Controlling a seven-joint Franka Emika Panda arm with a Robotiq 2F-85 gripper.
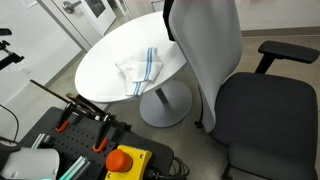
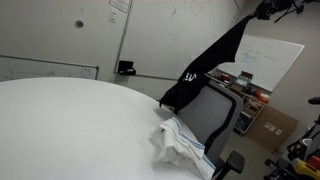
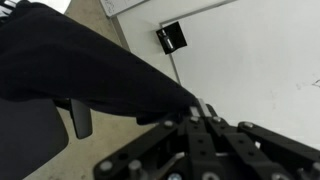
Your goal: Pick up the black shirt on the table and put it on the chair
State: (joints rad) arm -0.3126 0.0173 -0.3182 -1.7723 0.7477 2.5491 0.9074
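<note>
The black shirt stays in my gripper until it drapes over the chair's back (image 1: 207, 25), so I should lower my gripper about 8 cm first, then let go. For now its lower end hangs just beside the back's table-side edge.
The black shirt (image 2: 215, 62) hangs in the air from my gripper (image 2: 262, 12) at the top right. Its lower end reaches the top of the office chair's back (image 2: 215, 112). In the wrist view my gripper (image 3: 196, 110) is shut on a fold of the black shirt (image 3: 80, 65), which spreads to the left above the chair's seat (image 3: 25, 140) and armrest (image 3: 80, 120). In an exterior view the chair (image 1: 255, 110) stands beside the round white table (image 1: 110, 60); the gripper is out of that frame.
A white cloth with blue stripes (image 1: 140, 68) lies on the table near the chair and also shows in an exterior view (image 2: 180, 145). A box with a red button (image 1: 125, 160) and clamps sit in front. A whiteboard (image 2: 265, 60) stands behind.
</note>
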